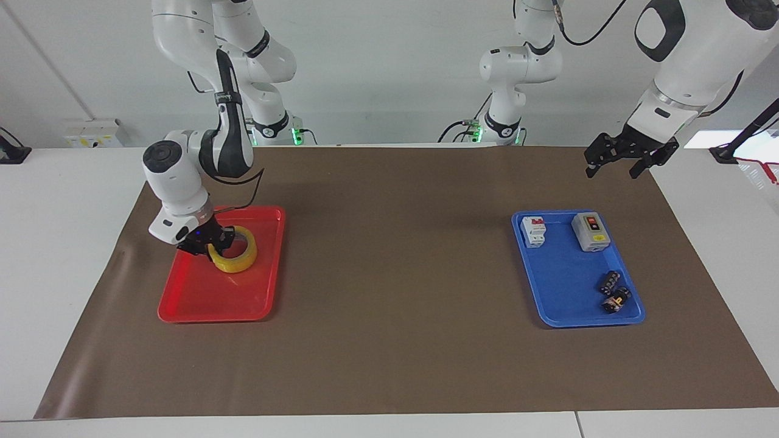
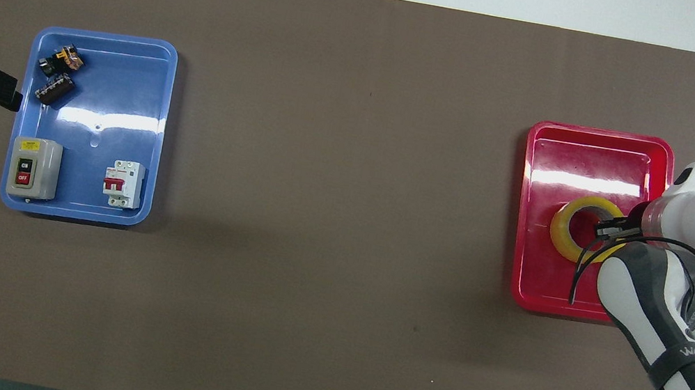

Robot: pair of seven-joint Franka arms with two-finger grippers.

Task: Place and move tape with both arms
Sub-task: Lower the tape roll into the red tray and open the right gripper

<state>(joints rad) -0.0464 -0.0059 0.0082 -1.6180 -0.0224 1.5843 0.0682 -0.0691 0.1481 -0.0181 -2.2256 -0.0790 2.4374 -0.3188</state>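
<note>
My right gripper holds the tape nearly flat and low in the red tray, inside the tray's rim. I should open my right gripper, because the tape would stay there.
The tape, a yellow ring with a pale core, lies nearly flat and low in the red tray. Whether it touches the tray floor I cannot tell. My right gripper is shut on the ring's wall on the side toward the right arm's end of the table. From overhead, the tape sits mid-tray and the right gripper reaches into its hole. My left gripper hangs open and empty over the mat's edge at the left arm's end. Its tip shows beside the blue tray.
A blue tray at the left arm's end holds a grey on/off switch box, a white circuit breaker and two small black parts. A brown mat covers the table between the two trays.
</note>
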